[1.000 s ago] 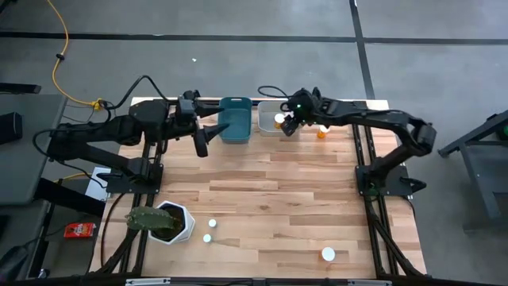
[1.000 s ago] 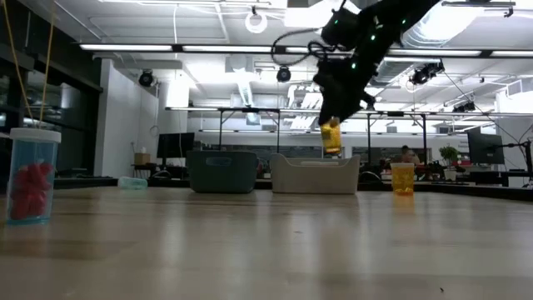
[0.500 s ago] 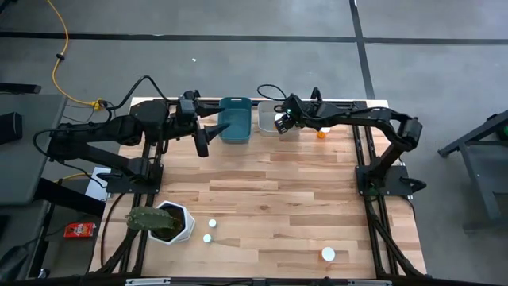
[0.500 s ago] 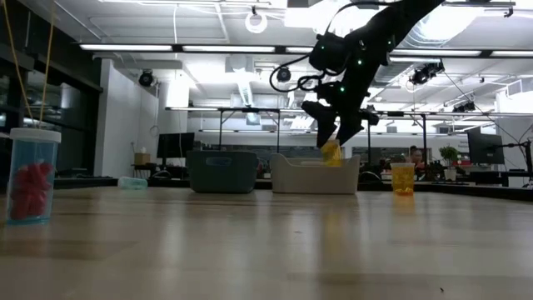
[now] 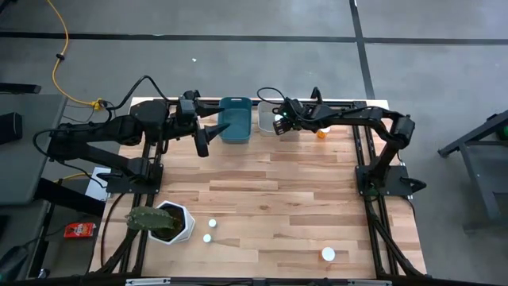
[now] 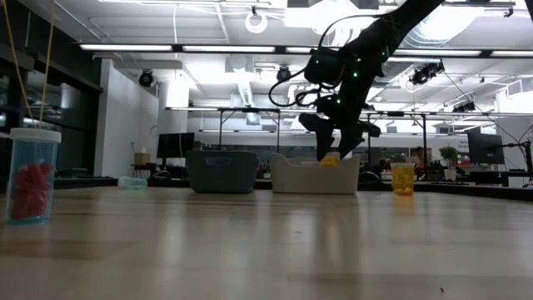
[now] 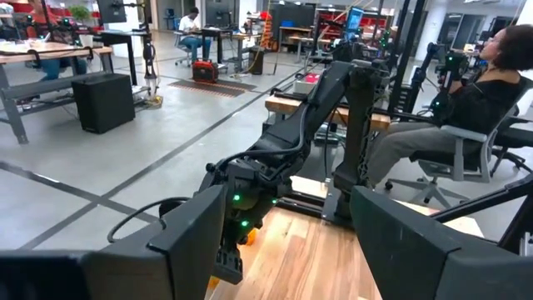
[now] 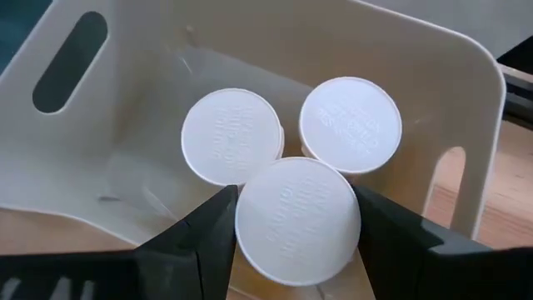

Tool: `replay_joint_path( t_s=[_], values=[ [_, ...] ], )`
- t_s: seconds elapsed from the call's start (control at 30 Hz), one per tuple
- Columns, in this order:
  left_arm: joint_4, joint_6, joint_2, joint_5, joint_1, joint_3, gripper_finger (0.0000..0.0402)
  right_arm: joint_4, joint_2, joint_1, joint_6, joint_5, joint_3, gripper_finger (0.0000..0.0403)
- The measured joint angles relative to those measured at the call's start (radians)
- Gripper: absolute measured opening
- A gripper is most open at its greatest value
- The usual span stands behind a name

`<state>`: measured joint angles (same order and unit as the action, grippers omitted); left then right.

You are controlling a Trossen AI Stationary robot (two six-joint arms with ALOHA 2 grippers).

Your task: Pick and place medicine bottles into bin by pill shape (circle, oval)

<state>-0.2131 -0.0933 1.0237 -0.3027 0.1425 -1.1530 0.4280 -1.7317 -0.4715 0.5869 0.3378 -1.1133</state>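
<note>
The held bottle [image 8: 297, 221] sits inside the bin's sides and would remain in the white bin [image 8: 150, 158], so it is now time to open my right gripper.
My right gripper [image 5: 279, 124] is over the white bin [image 5: 267, 111] at the table's far edge, shut on a medicine bottle with a white cap [image 8: 298, 218]. The bottle's amber body [image 6: 330, 159] shows at the bin's rim. Two more capped bottles [image 8: 232, 136] [image 8: 351, 123] stand upright inside the white bin. Another amber bottle [image 5: 321, 134] stands on the table to the right of that bin. My left gripper [image 5: 202, 140] hangs open and empty beside the teal bin [image 5: 235, 119]. My right gripper pinches the bottle between its two fingers [image 8: 210, 229], at the sides of its cap [image 8: 250, 218]. The fingers come from above, pointing down. The bottle is upright, its lower part inside the white bin. I cannot tell whether it rests on the bin's floor.
A white hexagonal plant pot [image 5: 171, 223] stands at the near left. Three more white-capped bottles [image 5: 212, 225] [image 5: 207, 237] [image 5: 328, 254] stand near the front edge; one with red pills [image 6: 33, 175] is close to the low camera. The table's middle [image 5: 270, 191] is bare wood.
My right gripper has gone toward the table's left edge and down, carrying the bottle from above the white bin's right end into the bin. It stays shut on the bottle, which has kept upright.
</note>
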Motion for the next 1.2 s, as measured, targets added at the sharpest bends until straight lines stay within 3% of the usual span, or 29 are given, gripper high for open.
replay_joint_path(
  t_s=[0.23, 0.53, 0.77, 0.97, 1.2],
  values=[
    [0.0, 0.0, 0.0, 0.0, 0.0, 0.0, 0.0248, 0.012, 0.0, 0.0, 0.064, 0.0, 0.0, 0.0206],
    [0.0, 0.0, 0.0, 0.0, 0.0, 0.0, 0.0248, 0.032, 0.0, 0.0, 0.064, -0.004, 0.0, 0.0272],
    [0.0, 0.0, 0.0, 0.0, 0.0, 0.0, 0.0248, 0.038, 0.023, 0.0, -0.009, -0.005, -0.016, 0.029],
    [-0.019, 0.0, 0.0, 0.0, 0.0, 0.0, 0.0248, 0.078, 0.179, 0.032, -0.151, -0.006, -0.03, 0.0291],
    [-0.111, -0.006, 0.0, 0.001, 0.0, 0.0, 0.0248, 0.021, 0.475, 0.212, -0.236, -0.026, 0.039, 0.0291]
  ],
)
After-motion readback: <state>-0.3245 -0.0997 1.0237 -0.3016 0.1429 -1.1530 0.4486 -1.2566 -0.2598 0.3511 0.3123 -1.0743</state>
